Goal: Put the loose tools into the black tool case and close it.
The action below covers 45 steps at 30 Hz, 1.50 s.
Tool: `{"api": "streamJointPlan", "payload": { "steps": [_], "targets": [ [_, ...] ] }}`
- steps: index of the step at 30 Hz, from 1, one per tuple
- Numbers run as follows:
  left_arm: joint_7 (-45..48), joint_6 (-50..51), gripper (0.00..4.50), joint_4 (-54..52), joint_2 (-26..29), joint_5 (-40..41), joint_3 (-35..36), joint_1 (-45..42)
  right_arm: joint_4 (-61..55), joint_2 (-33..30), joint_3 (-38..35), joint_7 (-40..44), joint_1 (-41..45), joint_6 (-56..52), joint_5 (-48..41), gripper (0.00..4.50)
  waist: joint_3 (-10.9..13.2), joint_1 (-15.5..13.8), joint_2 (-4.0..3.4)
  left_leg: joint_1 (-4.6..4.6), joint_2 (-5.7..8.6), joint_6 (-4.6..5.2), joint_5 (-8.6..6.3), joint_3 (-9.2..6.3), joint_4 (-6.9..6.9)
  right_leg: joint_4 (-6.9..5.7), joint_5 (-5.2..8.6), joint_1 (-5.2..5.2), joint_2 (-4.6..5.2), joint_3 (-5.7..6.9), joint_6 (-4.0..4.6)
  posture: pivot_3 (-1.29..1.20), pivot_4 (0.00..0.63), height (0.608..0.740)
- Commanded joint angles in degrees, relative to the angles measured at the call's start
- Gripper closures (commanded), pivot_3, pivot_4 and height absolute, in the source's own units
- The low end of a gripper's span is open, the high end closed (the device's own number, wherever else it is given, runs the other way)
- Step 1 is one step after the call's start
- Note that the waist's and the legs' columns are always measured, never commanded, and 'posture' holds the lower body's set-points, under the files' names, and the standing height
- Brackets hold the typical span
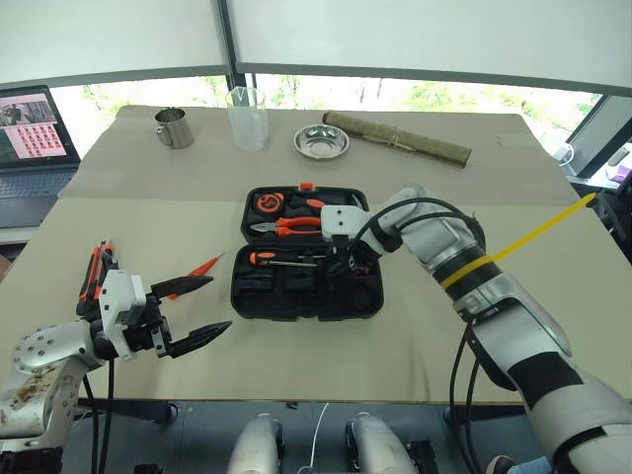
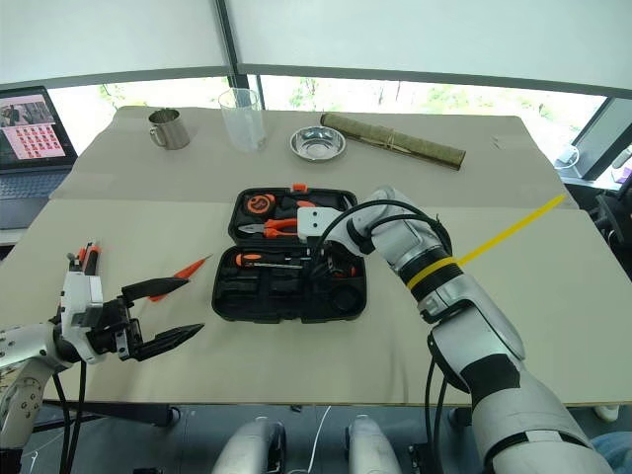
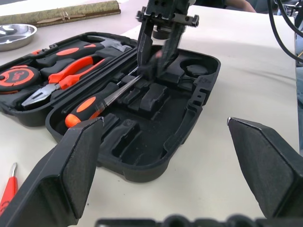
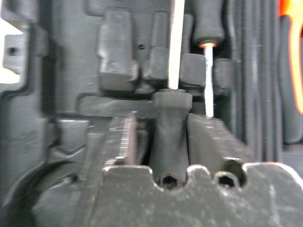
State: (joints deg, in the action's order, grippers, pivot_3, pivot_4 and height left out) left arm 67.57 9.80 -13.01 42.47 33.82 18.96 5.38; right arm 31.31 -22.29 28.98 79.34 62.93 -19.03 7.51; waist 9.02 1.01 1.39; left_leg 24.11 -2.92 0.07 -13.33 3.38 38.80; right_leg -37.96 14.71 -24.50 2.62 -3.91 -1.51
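Note:
A bare, pointed metal tip (image 1: pixel 221 256) sticks out of the slim orange tester screwdriver. The left gripper grabs the screwdriver by its orange handle (image 1: pixel 201 269) next.
The black tool case (image 1: pixel 237 296) lies open in the middle of the table. My right gripper (image 1: pixel 341 259) reaches down into its near half. In the right wrist view its fingers stand open on either side of a dark screwdriver handle (image 4: pixel 170 123) resting in a slot, with a small gap at one finger. A second screwdriver (image 3: pixel 85 106) with an orange-and-black handle lies in the slot beside it. My left gripper (image 1: pixel 219 304) hovers open and empty left of the case. The slim orange tester screwdriver (image 1: pixel 202 267) lies on the table by it. The utility knife (image 1: pixel 97 272) lies further left.
Pliers (image 1: pixel 291 225) and a round tape measure (image 1: pixel 269 204) sit in the case's far half. At the table's back stand a metal cup (image 1: pixel 175 128), a clear beaker (image 1: pixel 247 118), a steel bowl (image 1: pixel 321 141) and an olive rolled mat (image 1: pixel 395 138). A laptop (image 1: pixel 35 128) is far left.

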Motion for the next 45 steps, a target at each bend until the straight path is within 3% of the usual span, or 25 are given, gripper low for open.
{"api": "streamJointPlan", "payload": {
  "steps": [1,5,6,12,14,36,41,45],
  "targets": [
    [-0.4,-1.1,0.00,-1.2,-0.3,0.8,1.0,0.2,-1.7,-0.7,-5.5,1.5,3.3,3.0,-4.3,1.62,0.0,0.0,0.00,0.00,0.00,0.00,0.00,0.00,0.00,0.00,0.00,-0.01,0.00,0.00,0.00,0.00,0.150,0.740],
    [-0.2,-1.0,0.00,-0.8,-0.3,0.9,1.0,0.1,-1.5,-0.9,-11.9,2.1,3.7,4.9,-10.1,1.62,0.0,0.1,0.00,-0.02,-0.03,0.00,0.00,0.00,-0.02,-0.01,0.00,-0.01,-0.02,0.00,0.01,0.00,0.150,0.740],
    [-0.2,-1.0,0.00,-0.7,-0.3,0.9,1.0,0.0,-1.2,-0.6,-13.0,1.3,3.4,6.6,-10.8,2.13,0.0,0.1,0.00,-0.02,-0.03,0.00,0.00,-0.01,-0.03,-0.01,0.00,-0.01,-0.02,0.00,0.01,0.00,0.150,0.740],
    [-0.6,-1.7,0.00,1.9,0.0,-1.5,-0.7,-1.9,-1.5,1.0,-12.0,-3.4,-3.3,8.2,-8.9,4.05,0.0,0.1,0.02,-0.14,-0.03,0.00,0.00,0.00,-0.05,0.03,0.01,0.14,-0.02,0.00,0.01,0.00,0.150,0.740],
    [-1.1,-2.3,0.00,3.2,0.4,-3.4,-1.4,-2.7,-0.7,2.2,-11.7,-5.6,-5.0,9.2,-8.1,4.45,0.0,0.1,0.02,-0.13,-0.01,0.00,0.00,0.02,-0.04,0.01,0.01,0.12,-0.01,-0.02,0.01,0.00,0.150,0.740],
    [-3.6,1.6,0.00,0.9,2.1,-2.4,0.2,-1.1,14.8,7.6,-5.1,-11.8,-4.9,14.5,0.8,4.45,0.0,1.7,0.06,-0.55,-0.05,-0.01,0.00,0.00,-0.06,-0.10,0.01,0.38,-0.04,-0.06,0.03,0.00,0.150,0.740],
    [-5.1,4.4,0.00,-2.7,1.4,1.6,6.1,4.7,4.2,7.9,-16.3,-9.6,-7.8,19.1,-11.9,4.45,0.0,1.8,0.11,-0.64,-0.10,-0.01,0.00,0.00,-0.13,-0.12,-0.01,0.40,-0.06,-0.07,0.11,0.00,0.150,0.740],
    [-6.7,3.9,0.00,-1.4,-1.1,3.5,16.1,13.0,-12.6,0.6,-23.3,-4.7,-16.8,15.3,-21.6,3.40,0.0,1.4,0.11,-0.32,-0.10,-0.02,0.00,-0.10,-0.13,-0.04,-0.01,0.17,0.02,-0.06,0.10,0.00,0.150,0.740]
  ]
}}
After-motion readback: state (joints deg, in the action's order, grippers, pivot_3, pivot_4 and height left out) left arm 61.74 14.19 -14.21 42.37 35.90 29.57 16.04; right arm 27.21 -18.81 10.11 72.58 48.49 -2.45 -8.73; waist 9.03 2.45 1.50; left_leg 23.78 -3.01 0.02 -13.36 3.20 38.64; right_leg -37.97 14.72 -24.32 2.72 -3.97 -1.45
